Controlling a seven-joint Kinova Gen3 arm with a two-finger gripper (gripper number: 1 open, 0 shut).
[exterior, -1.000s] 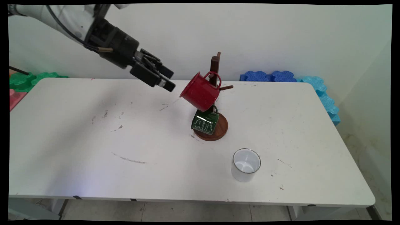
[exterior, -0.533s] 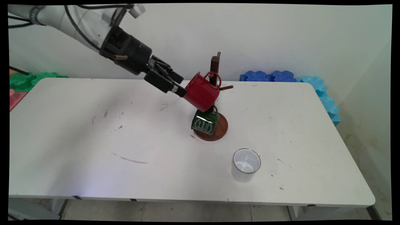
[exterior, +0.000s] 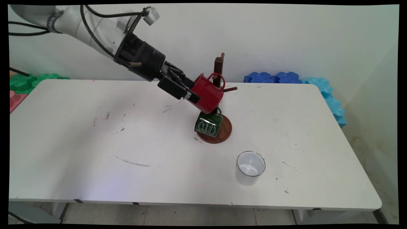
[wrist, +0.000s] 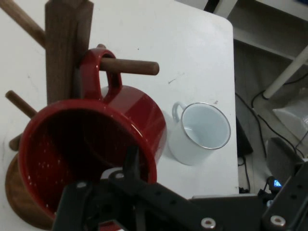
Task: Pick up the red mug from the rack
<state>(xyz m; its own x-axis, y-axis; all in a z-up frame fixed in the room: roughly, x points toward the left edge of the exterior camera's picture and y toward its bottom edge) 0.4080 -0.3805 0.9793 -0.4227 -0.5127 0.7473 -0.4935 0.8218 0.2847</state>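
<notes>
My gripper grabs the red mug by its rim (exterior: 193, 95) next, to lift the mug off the wooden peg (exterior: 230, 89).
A red enamel mug (exterior: 207, 93) hangs by its handle on a peg of the dark wooden mug tree (exterior: 218, 68), mouth tilted to the left. My gripper (exterior: 193, 93) is at the mug's mouth and stands open over the rim. In the hand view one finger (wrist: 132, 162) reaches inside the red mug (wrist: 120, 115) and the rest of the gripper (wrist: 139, 174) lies below the rim. A green mug (exterior: 208, 124) hangs lower on the same tree, just above its round base (exterior: 224, 131).
A white mug (exterior: 250, 167) stands upright on the table (exterior: 95, 143) to the front right of the tree, also visible in the hand view as the white mug (wrist: 198, 133). Blue foam blocks (exterior: 276, 77) lie behind the table's far right, green ones (exterior: 31, 79) at the far left.
My gripper has travelled right and slightly down from clear of the mug to its mouth, and one finger now sits inside the rim. The mugs and tree have not moved.
</notes>
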